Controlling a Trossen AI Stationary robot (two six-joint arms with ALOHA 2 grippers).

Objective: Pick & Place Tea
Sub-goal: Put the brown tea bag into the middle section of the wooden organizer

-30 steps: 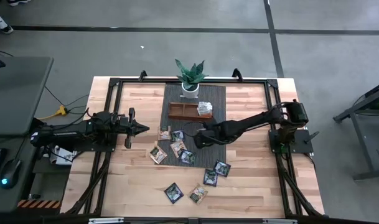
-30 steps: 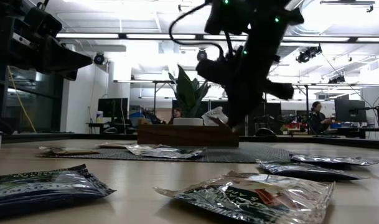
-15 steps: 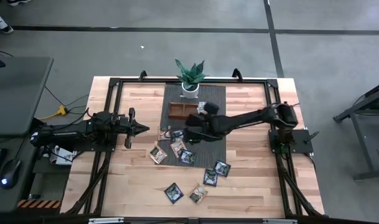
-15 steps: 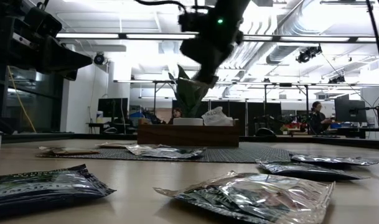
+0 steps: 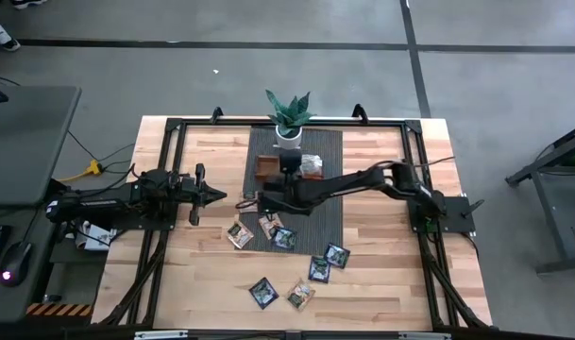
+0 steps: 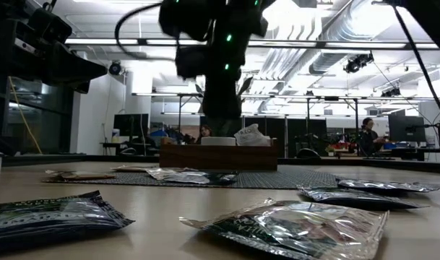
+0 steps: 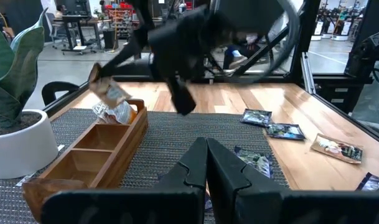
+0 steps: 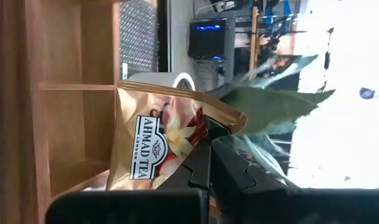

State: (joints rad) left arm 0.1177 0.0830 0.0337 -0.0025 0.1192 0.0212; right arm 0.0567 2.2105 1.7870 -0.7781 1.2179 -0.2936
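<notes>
The tan sachet is still above the tray's section in the right wrist view, so my right gripper should keep hold of it and lower about 6 cm first, then let go.
My right gripper (image 8: pixel 208 150) hangs over the brown wooden tray (image 5: pixel 266 168) at the far middle of the table, shut on a tan tea sachet (image 8: pixel 155 146). The left wrist view shows that sachet (image 7: pixel 106 88) above the tray's right-hand compartment, where other sachets (image 5: pixel 312 164) stand. Several more tea sachets (image 5: pixel 282 236) lie flat on the dark mat and on the wood nearer the front (image 5: pixel 318 267). My left gripper (image 7: pixel 206 157) is shut on nothing and waits at the table's left side (image 5: pixel 216 196). My right gripper pinches the tan sachet by one edge (image 8: pixel 198 140) between its two fingertips. The fingers come from the table's near side, pointing toward the far edge and slanting a little down. The sachet hangs below the fingers, clear of the tray.
A green plant in a white pot (image 5: pixel 288 121) stands just behind the tray. The dark mat (image 5: pixel 327 219) runs down the table's middle. A black frame (image 5: pixel 164 151) borders the table. People sit far off in the room (image 6: pixel 367 133).
My right gripper has risen from the middle of the mat and gone toward the table's left and far edges, ending over the tray. It has rolled about a quarter turn on the way and has stayed shut.
</notes>
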